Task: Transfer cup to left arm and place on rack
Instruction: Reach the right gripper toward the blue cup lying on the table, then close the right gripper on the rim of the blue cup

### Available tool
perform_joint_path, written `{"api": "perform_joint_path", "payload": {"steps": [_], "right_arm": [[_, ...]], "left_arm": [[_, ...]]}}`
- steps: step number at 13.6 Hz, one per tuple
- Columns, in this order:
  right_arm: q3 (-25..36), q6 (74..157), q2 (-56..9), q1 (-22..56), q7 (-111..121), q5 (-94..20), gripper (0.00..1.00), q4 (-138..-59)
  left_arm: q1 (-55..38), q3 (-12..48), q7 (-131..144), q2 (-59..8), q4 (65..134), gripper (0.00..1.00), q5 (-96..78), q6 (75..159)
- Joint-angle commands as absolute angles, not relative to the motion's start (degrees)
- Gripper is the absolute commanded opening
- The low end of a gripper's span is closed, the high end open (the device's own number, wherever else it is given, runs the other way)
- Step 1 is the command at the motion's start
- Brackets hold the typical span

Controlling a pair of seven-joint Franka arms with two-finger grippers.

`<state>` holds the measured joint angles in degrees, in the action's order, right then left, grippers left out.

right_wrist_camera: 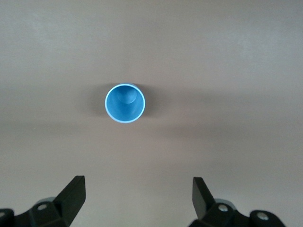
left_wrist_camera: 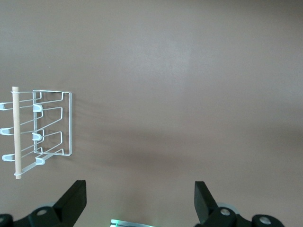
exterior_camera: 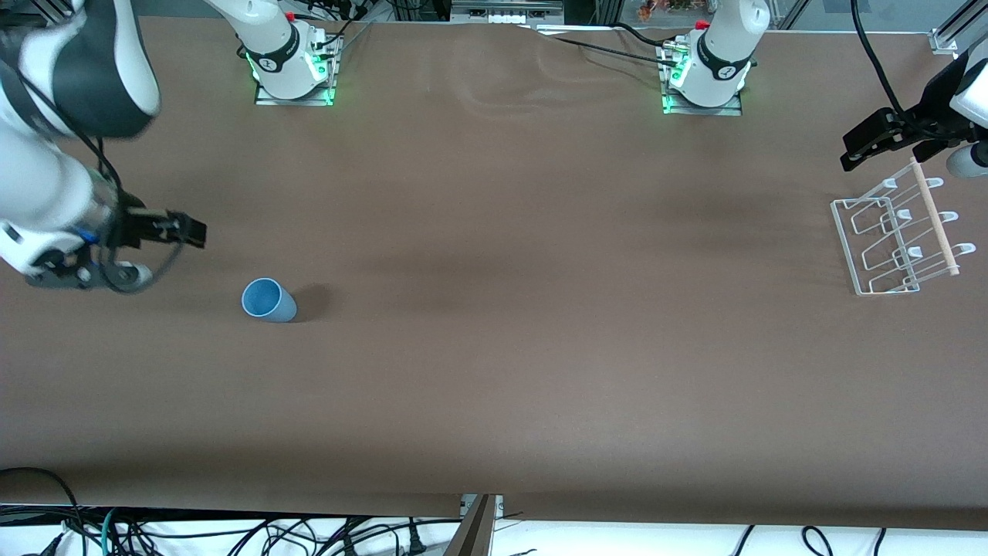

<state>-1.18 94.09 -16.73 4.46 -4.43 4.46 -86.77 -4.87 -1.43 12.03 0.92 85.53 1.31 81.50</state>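
I will next take the light-blue cup by its rim [exterior_camera: 262, 282] [right_wrist_camera: 125, 122] with my right gripper, so that I can hand it over to my left gripper.
The light-blue cup [exterior_camera: 268, 300] stands upright with its mouth up on the brown table, toward the right arm's end. The right wrist view looks straight down into the cup [right_wrist_camera: 125, 103]. My right gripper [exterior_camera: 193, 232] hangs open and empty in the air, up above the table beside the cup; its fingertips [right_wrist_camera: 75, 189] are wide apart. The white wire rack [exterior_camera: 899, 239] with its wooden dowel lies at the left arm's end and also shows in the left wrist view [left_wrist_camera: 47, 125]. My left gripper [exterior_camera: 853, 154] is open and empty above the table beside the rack, with its fingertips [left_wrist_camera: 75, 191] spread.
The two arm bases [exterior_camera: 293, 69] stand on plates along the table's edge farthest from the front camera. Cables hang past the table edge nearest that camera. The brown table surface [exterior_camera: 540, 309] lies bare between cup and rack.
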Motion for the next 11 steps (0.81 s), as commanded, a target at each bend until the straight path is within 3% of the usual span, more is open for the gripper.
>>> {"api": "perform_joint_path", "payload": {"steps": [1,5,11], "right_arm": [[-1.5,96.8,-20.9,2.4,-4.1,3.6,1.00,-86.0],[-1.6,103.5,-27.2,2.0,-4.1,3.3,1.00,-87.8],[-1.7,114.0,-27.5,2.0,-4.4,3.1,1.00,-97.3]], "left_arm": [[-5.4,-1.5,12.5,0.3,84.0,1.00,3.3,80.9],[-5.3,-1.5,12.5,0.3,84.0,1.00,3.3,80.9],[-5.4,-1.5,12.5,-0.1,84.0,1.00,3.8,80.9]]}}
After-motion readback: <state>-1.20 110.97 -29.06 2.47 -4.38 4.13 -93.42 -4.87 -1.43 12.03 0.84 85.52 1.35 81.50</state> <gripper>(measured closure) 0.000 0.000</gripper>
